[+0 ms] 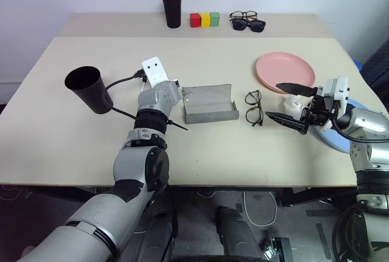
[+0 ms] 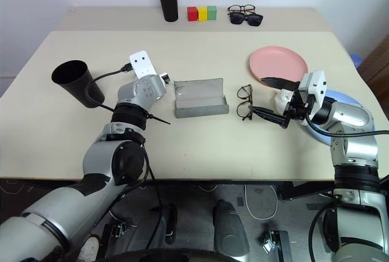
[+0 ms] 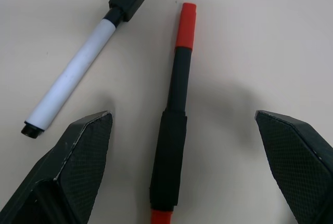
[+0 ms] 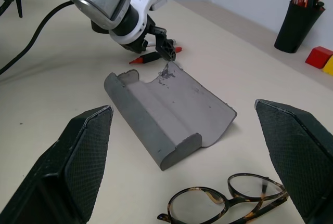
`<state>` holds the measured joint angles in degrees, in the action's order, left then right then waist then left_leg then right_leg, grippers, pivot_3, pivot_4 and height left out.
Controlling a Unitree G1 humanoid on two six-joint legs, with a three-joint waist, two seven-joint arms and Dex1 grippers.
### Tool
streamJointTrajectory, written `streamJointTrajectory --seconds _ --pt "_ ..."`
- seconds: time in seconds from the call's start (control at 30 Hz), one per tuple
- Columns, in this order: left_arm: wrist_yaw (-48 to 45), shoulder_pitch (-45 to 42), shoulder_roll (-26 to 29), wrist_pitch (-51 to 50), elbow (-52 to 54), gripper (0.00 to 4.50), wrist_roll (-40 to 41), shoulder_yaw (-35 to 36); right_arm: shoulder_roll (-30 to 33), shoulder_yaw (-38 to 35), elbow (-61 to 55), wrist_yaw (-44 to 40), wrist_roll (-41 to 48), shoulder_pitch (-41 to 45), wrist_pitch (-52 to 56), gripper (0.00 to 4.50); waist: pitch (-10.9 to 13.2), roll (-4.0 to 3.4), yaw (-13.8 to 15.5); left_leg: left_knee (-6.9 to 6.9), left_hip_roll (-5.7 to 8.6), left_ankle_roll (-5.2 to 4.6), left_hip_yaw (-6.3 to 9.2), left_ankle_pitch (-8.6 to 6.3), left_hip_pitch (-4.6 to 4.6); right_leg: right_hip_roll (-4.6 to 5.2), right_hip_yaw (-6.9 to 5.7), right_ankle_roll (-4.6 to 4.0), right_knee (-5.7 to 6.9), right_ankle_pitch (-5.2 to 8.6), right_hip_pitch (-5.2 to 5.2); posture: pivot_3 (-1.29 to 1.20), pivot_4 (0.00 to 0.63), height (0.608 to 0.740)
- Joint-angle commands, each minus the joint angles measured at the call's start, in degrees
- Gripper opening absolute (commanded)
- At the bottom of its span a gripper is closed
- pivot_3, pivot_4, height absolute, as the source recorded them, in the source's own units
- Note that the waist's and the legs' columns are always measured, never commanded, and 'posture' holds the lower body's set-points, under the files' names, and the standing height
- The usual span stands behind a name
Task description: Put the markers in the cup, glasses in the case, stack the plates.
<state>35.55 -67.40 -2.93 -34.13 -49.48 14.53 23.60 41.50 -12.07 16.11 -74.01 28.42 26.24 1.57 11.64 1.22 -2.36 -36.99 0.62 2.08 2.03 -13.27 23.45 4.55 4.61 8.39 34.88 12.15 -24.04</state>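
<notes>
My left fingers beside the red-and-black marker need to close.
Two markers lie side by side on the table: a white marker point(image 3: 78, 70) with a black cap and a red-and-black marker point(image 3: 174, 125). My left gripper point(image 3: 183, 115) hovers open just above them, its fingers straddling the red-and-black one. The black cup point(image 1: 88, 89) stands upright at the table's left. The grey case point(image 1: 209, 104) stands open at mid-table, with the glasses point(image 1: 254, 107) just to its right. My right gripper point(image 1: 292, 104) is open beside the glasses, holding nothing. The pink plate point(image 1: 284, 72) lies behind it, and the blue plate point(image 2: 341, 99) is partly under my right arm.
At the table's back stand a black pen pot point(image 1: 172, 6) with hand tools, three coloured blocks point(image 1: 203, 19), and spare spectacles with sunglasses point(image 1: 247, 22). A white crumpled object point(image 1: 293, 105) lies on the table below my right gripper. A black cable point(image 1: 118, 82) runs from the left wrist.
</notes>
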Motion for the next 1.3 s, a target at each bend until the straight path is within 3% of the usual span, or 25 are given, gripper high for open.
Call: streamJointTrajectory --seconds 0.03,0.33,0.43,0.67,0.87,1.03,1.2,1.3 --pt "0.7 -1.9 0.1 1.2 0.6 4.5 0.4 0.0 0.4 -2.3 -3.1 0.5 2.6 1.2 1.4 4.46 0.0 0.0 0.0 0.0 0.0 0.0 0.0 0.0 0.0 0.0 0.0 0.0 0.0 0.0 0.0 0.0 0.15 0.74" --pt "1.7 -1.8 0.6 2.0 -1.0 4.5 0.5 0.4 0.8 -1.3 -3.0 0.5 1.7 0.9 0.9 4.46 0.0 0.0 0.0 0.0 0.0 0.0 0.0 0.0 0.0 0.0 0.0 0.0 0.0 0.0 0.0 0.0 0.15 0.74" --pt "2.4 -1.8 0.5 2.9 -1.7 3.65 0.2 0.4 0.9 -1.1 -2.8 0.4 1.2 0.9 0.7 4.5 0.0 0.0 0.0 0.0 0.0 0.0 0.0 0.0 0.0 0.0 0.0 0.0 0.0 0.0 0.0 0.0 0.15 0.74" --pt "3.9 -1.9 0.8 5.2 -4.1 0.03 1.2 1.7 1.5 -1.3 -2.8 0.6 0.9 0.8 1.0 4.5 0.0 0.0 0.0 0.0 0.0 0.0 0.0 0.0 0.0 0.0 0.0 0.0 0.0 -0.01 0.0 0.0 0.15 0.74" --pt "4.3 -1.9 0.7 5.7 -5.4 0.03 2.8 2.8 2.1 -1.6 -2.9 0.7 0.9 0.4 1.3 4.5 0.0 -0.01 0.0 -0.02 0.0 0.0 -0.01 0.0 -0.01 0.0 0.0 0.01 0.01 -0.01 0.0 0.0 0.15 0.74" --pt "0.1 -0.9 -0.9 2.8 -0.3 0.03 3.3 0.2 2.3 -1.6 -2.8 1.1 0.9 0.5 1.5 4.5 0.0 -0.01 0.1 -0.02 0.01 0.01 -0.01 0.0 -0.01 0.0 0.0 0.02 0.01 -0.01 0.01 0.0 0.15 0.74" --pt "-12.0 6.9 -1.2 -0.4 24.1 0.03 -1.7 -13.9 1.7 -1.6 -2.1 1.8 0.9 1.1 1.5 4.5 0.0 0.01 0.2 0.02 0.02 0.02 0.0 0.0 0.05 0.01 0.01 0.02 -0.06 -0.01 0.0 0.0 0.15 0.74" --pt "-20.4 14.5 4.7 10.1 39.7 0.03 -10.5 -26.0 0.8 -1.2 -2.4 2.5 1.1 1.4 1.6 4.5 0.0 -0.01 -0.4 0.14 0.0 0.06 -0.02 0.03 0.04 0.01 0.04 -0.01 -0.05 -0.03 -0.08 0.0 0.15 0.74"
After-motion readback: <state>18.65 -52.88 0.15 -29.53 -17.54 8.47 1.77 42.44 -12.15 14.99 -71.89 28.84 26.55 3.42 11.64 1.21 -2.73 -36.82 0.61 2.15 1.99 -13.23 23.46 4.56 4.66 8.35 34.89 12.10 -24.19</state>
